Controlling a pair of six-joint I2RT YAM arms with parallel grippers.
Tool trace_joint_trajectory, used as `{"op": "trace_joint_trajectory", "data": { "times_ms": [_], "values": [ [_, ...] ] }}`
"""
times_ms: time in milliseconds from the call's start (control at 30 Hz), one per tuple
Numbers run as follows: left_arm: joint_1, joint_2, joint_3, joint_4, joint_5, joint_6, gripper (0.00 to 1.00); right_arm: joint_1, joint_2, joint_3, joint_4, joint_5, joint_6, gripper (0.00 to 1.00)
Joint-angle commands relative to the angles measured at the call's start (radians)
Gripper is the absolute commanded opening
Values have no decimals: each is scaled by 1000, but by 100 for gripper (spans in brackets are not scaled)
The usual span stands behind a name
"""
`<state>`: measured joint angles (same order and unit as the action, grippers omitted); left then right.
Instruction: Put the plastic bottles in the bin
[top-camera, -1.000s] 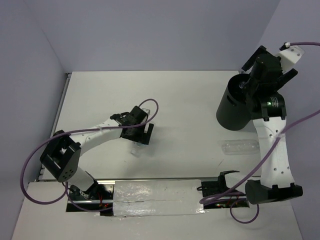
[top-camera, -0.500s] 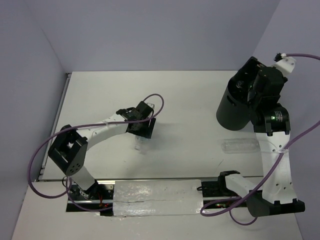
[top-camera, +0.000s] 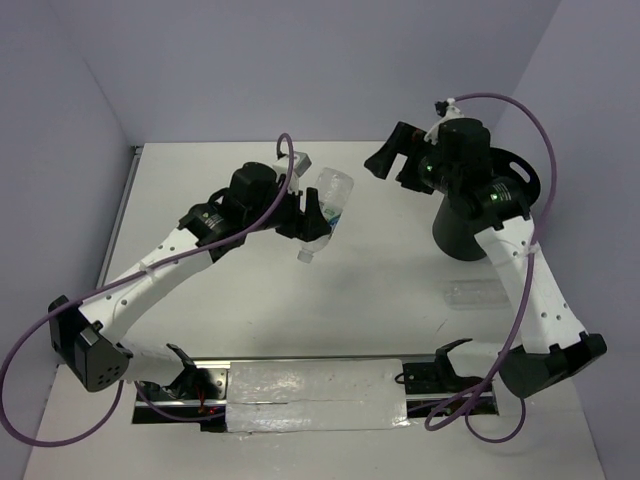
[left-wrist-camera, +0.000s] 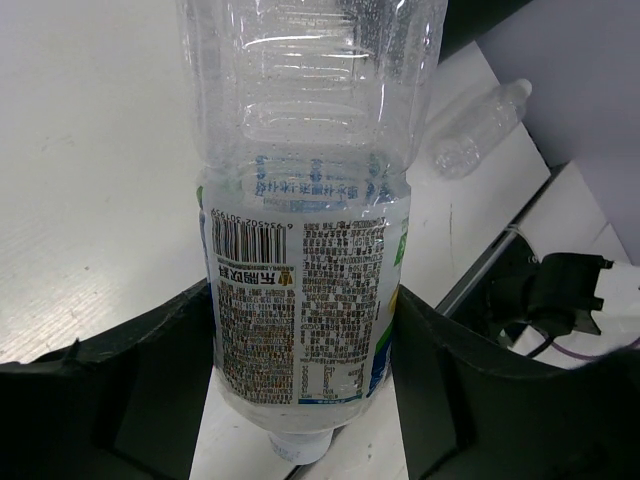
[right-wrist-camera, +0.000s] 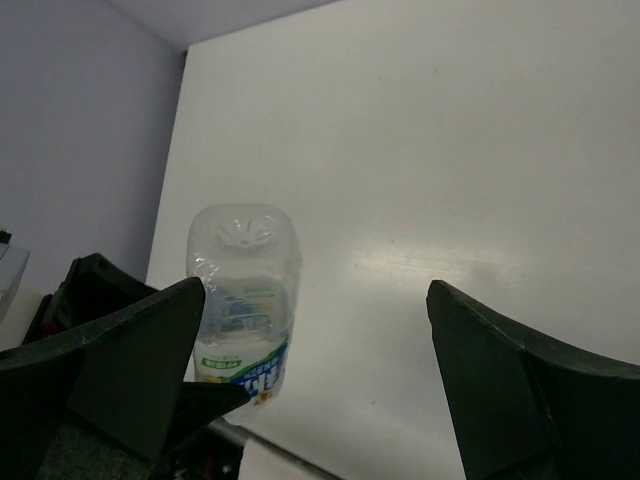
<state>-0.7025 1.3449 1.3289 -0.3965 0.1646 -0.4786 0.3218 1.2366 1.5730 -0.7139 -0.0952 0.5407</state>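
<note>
The robot's right gripper should next grab the labelled plastic bottle by its bare base end (top-camera: 336, 182), to take it over and bring it to the bin (top-camera: 468, 228).
My left gripper (top-camera: 306, 214) is shut on a clear plastic bottle with a blue-and-white label (top-camera: 325, 208) and holds it in the air above the middle of the table, cap down. In the left wrist view the bottle (left-wrist-camera: 305, 270) sits between both fingers (left-wrist-camera: 150, 380). A second clear bottle (top-camera: 479, 294) lies on the table in front of the black bin (top-camera: 468, 228); it also shows in the left wrist view (left-wrist-camera: 476, 126). My right gripper (top-camera: 392, 160) is open and empty, left of the bin's top, and its camera sees the held bottle (right-wrist-camera: 243, 300). No third bottle shows.
The right arm (top-camera: 530, 280) crosses the bin's rim and hides part of it. A taped strip (top-camera: 310, 396) and the arm mounts lie along the near edge. A metal rail (top-camera: 125, 205) runs down the table's left edge. Purple cables loop from both arms.
My left gripper has lifted the labelled bottle off the table and carried it up and to the right. My right gripper has swung left from above the bin.
</note>
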Motion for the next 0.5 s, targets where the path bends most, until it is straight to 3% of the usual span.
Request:
{"op": "trace_joint_trajectory", "data": {
  "times_ms": [0,467],
  "values": [
    [6,14,9,28,78,-20,61,34,23,50,-9,-124,51,100],
    [8,7,4,38,105,-29,62,186,199,45,10,-179,81,100]
  ]
}}
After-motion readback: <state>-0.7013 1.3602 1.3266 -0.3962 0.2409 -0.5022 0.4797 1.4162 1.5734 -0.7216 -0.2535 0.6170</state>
